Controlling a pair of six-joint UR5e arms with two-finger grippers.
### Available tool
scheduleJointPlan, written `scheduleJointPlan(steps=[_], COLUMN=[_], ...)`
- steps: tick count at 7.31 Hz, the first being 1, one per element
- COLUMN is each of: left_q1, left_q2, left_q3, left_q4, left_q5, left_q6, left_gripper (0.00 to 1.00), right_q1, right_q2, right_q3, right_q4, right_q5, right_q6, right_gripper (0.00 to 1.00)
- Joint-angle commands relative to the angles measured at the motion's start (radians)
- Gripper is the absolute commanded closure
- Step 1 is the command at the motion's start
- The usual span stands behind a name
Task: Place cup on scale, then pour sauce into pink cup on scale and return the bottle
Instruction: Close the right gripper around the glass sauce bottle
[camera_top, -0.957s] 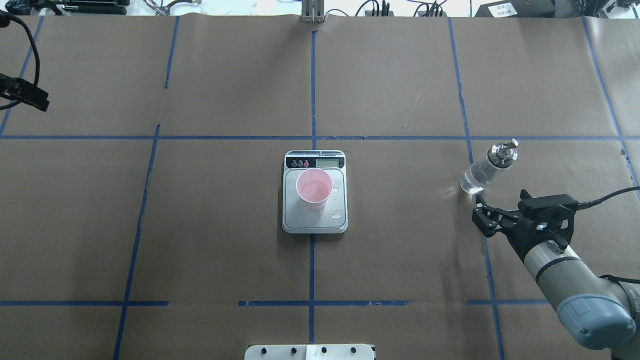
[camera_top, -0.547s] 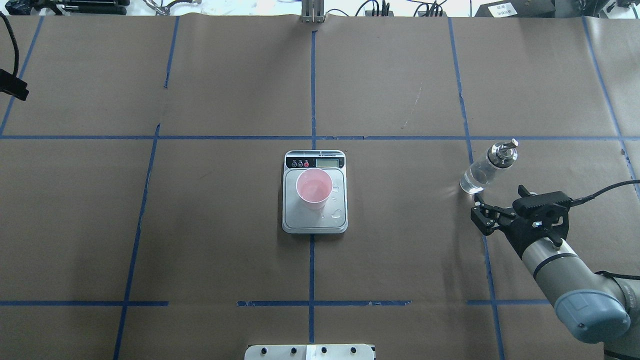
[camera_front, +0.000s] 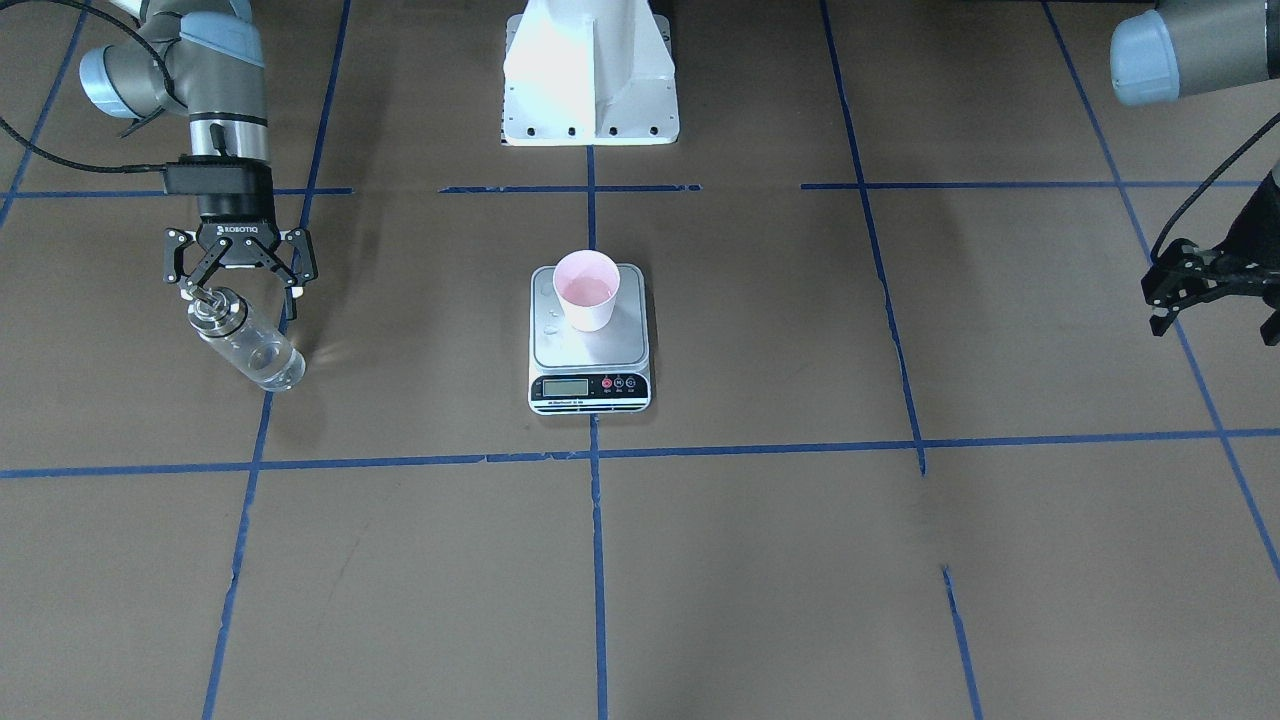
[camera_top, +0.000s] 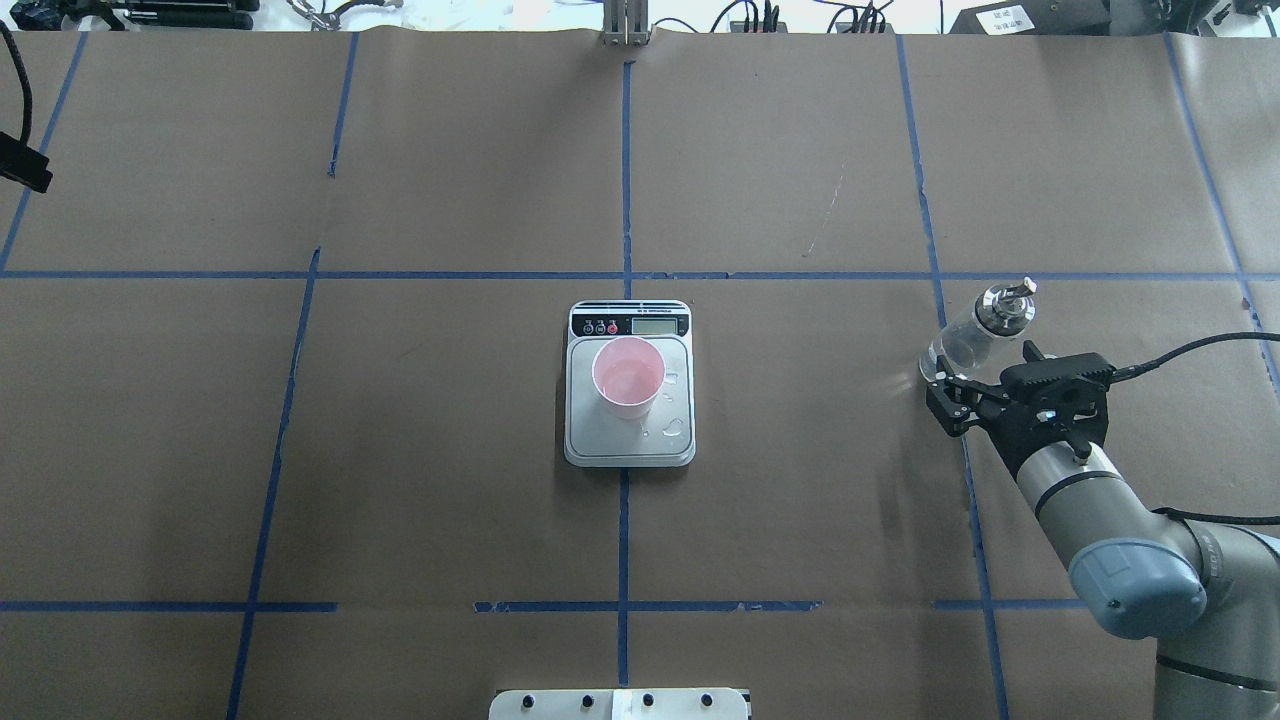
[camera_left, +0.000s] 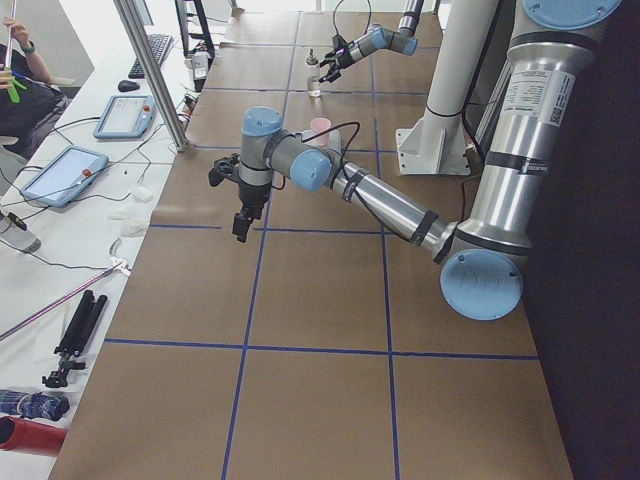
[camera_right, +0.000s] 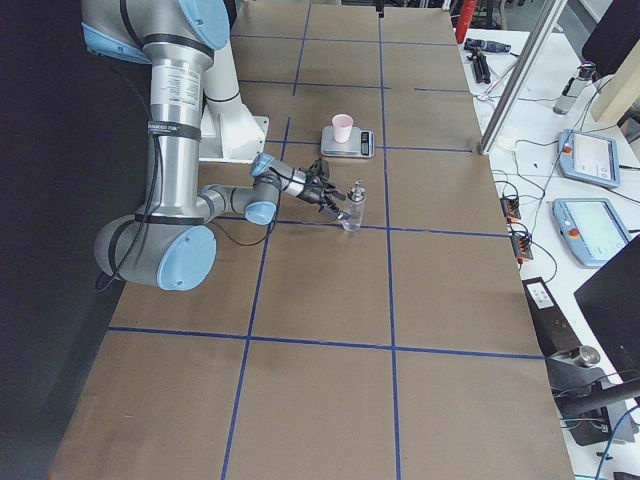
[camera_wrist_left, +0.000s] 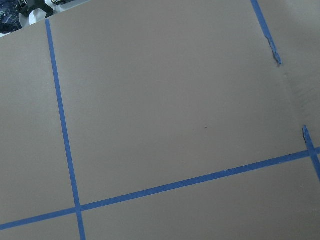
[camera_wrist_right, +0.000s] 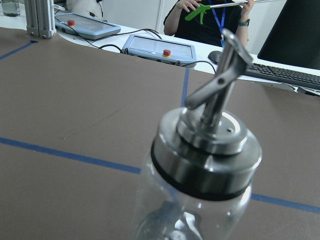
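Note:
Next, my right gripper grabs the glass bottle by its clear body (camera_front: 262, 350) to pour sauce into the pink cup (camera_front: 587, 288).
The pink cup (camera_top: 628, 378) stands upright on the scale (camera_top: 630, 445) at the table's middle, with clear liquid in it (camera_front: 585, 292). Wet drops (camera_top: 675, 428) lie on the steel platform. The glass bottle (camera_top: 968, 338) stands on the table at the robot's right and holds some clear sauce (camera_front: 262, 362). My right gripper (camera_top: 985, 372) is open and empty, right beside the bottle on the robot's side (camera_front: 240, 292). The bottle's collar and spout (camera_wrist_right: 210, 140) fill the right wrist view. My left gripper (camera_front: 1215, 330) is open and empty, far off at the table's left (camera_left: 240, 222).
Brown paper with a blue tape grid covers the table. The robot's white base (camera_front: 590, 80) stands behind the scale. A metal post (camera_top: 625, 25) is at the far edge. Tablets (camera_right: 585, 155) and an operator (camera_wrist_right: 220, 20) are beyond the far edge.
My right gripper has moved closer to the bottle, staying open. My left gripper has drawn further off towards the left edge. Cup, scale and bottle have not moved.

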Motion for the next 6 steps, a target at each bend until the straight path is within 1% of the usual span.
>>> scheduleJointPlan(steps=[1, 2, 4, 6], left_q1=[-0.006, -0.006, -0.007, -0.012], left_q2=[-0.002, -0.003, -0.003, -0.005], left_q3=[-0.001, -0.001, -0.001, -0.007], left_q4=[0.002, 0.002, 0.002, 0.003], left_q5=[0.001, 0.001, 0.001, 0.0], left_q6=[0.001, 0.001, 0.001, -0.001], left_gripper=[0.0, 0.0, 0.0, 0.0], right_q1=[0.021, 0.032, 0.052, 0.06], right_q2=[0.04, 0.06, 0.065, 0.066], right_q3=[-0.054, -0.077, -0.079, -0.077], right_q4=[0.0, 0.0, 0.0, 0.002], right_q5=[0.004, 0.007, 0.034, 0.034], right_q6=[-0.001, -0.001, -0.004, -0.019], right_gripper=[0.0, 0.0, 0.0, 0.01])
